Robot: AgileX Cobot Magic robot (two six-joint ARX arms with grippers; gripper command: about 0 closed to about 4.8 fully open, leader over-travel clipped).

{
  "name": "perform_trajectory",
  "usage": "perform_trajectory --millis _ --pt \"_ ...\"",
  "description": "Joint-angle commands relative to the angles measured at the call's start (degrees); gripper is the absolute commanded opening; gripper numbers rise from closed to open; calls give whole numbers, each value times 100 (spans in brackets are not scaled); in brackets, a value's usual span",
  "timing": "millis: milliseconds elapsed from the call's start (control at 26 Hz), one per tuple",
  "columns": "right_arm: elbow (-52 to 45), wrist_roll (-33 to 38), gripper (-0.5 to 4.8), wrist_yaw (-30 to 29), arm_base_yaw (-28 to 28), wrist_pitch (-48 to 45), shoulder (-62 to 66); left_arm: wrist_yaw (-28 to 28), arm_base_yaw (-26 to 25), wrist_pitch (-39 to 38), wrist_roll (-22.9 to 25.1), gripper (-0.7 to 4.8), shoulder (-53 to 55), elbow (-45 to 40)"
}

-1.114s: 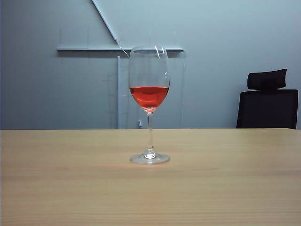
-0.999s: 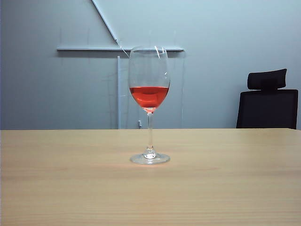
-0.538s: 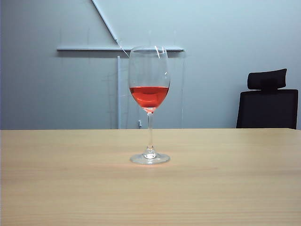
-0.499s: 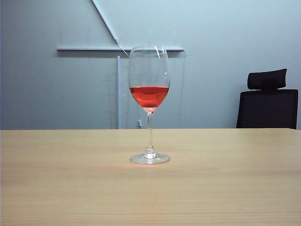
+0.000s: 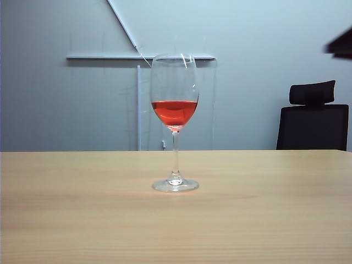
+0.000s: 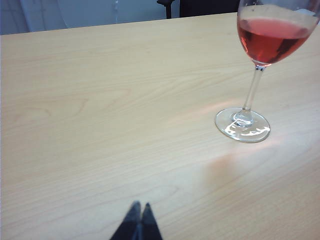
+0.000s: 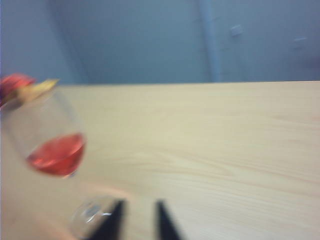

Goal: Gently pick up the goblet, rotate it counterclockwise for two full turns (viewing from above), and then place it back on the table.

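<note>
My right gripper next needs to grab the goblet by its slim stem [image 5: 176, 151] to keep it upright, because red liquid [image 5: 175, 113] is in the wide, rounded bowl.
The goblet [image 5: 175, 93], a tall clear glass with red liquid in its bowl, stands upright on the light wood table [image 5: 275, 220], near the middle. In the left wrist view the goblet [image 6: 243, 125] is ahead and off to one side of my left gripper [image 6: 139, 207], whose dark fingertips are pressed together, well apart from the glass. The right wrist view is blurred. There the goblet [image 7: 56, 152] stands well away from my right gripper [image 7: 139, 204], ahead and to the left, and the gripper is open with only bare table between its fingers. One fingertip [image 7: 118, 205] overlaps the glass's foot in the picture.
A black office chair [image 5: 313, 118] stands behind the table's far edge at the right, before a grey wall. A dark blurred piece of an arm [image 5: 341, 47] pokes in at the exterior view's upper right edge.
A dark blurred shape has come into the exterior view at the upper right edge. The goblet has stayed where it was.
</note>
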State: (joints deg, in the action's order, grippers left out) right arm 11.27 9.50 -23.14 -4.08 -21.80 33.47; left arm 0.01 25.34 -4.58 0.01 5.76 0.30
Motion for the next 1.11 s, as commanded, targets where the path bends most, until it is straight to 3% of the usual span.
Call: perform_trajectory --millis 38,192,422,730,1114 --pt "258 -702 332 -442 -492 -1556 1582 20 4 35 0 -5 2 22" --pt "750 -1126 374 -444 -1307 -2527 3891 17 4 39 0 -5 2 22" --pt "1449 -1128 378 -501 -2142 -4214 6288 20 4 37 0 -5 2 22" --pt "2323 -1121 378 -380 -2238 -4319 7298 20 4 37 0 -5 2 22" --pt "2651 -1123 370 -356 -2459 -4328 7573 20 4 37 0 -5 2 22"
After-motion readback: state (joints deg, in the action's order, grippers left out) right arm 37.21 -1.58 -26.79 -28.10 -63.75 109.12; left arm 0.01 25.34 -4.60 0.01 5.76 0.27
